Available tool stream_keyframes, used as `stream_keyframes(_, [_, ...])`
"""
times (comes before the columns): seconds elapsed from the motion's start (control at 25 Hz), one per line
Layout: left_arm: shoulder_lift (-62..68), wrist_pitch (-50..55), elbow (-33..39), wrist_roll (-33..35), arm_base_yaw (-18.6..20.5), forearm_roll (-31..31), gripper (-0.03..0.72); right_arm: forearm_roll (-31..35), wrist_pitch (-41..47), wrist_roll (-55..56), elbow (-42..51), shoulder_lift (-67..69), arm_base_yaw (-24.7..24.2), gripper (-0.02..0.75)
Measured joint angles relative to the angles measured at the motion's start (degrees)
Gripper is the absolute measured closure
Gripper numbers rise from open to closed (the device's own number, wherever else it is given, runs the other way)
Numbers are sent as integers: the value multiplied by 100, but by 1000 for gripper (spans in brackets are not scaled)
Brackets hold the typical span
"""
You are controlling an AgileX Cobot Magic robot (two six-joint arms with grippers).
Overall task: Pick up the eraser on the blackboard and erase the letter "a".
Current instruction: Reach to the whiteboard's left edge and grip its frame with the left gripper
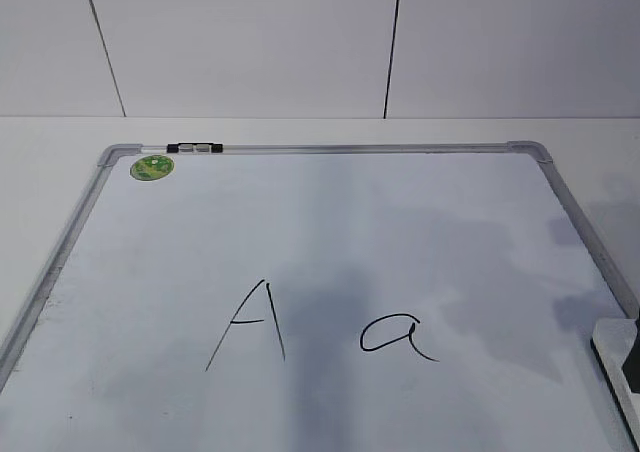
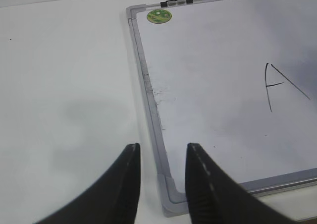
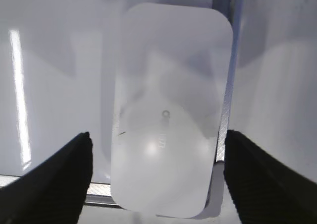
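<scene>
My right gripper grabs the white eraser (image 3: 168, 110) by its long sides next, to erase the letter "a".
The whiteboard (image 1: 330, 149) is a white board in a grey frame, lying flat. The small cursive letter "a" (image 1: 398, 334) is drawn right of a capital "A" (image 1: 250, 322). The white eraser (image 3: 168, 110) lies at the board's near right corner, over the frame (image 3: 99, 190). Only its edge shows in the exterior view (image 1: 608, 337). My right gripper (image 3: 157, 135) is open, one finger on each side of the eraser, not touching it. My left gripper (image 2: 163, 147) is open and empty above the board's near left corner (image 2: 171, 199).
A round green sticker (image 1: 152, 167) and a black-silver clip (image 1: 195, 149) sit at the board's far left corner. White table surrounds the board (image 2: 59, 85). A white panelled wall stands behind.
</scene>
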Motion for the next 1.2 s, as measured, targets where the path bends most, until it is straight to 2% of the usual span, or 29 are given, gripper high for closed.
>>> stream_keyframes(1.2, [0, 0, 0, 0, 0, 0, 453, -150, -487, 106, -9, 916, 10, 98])
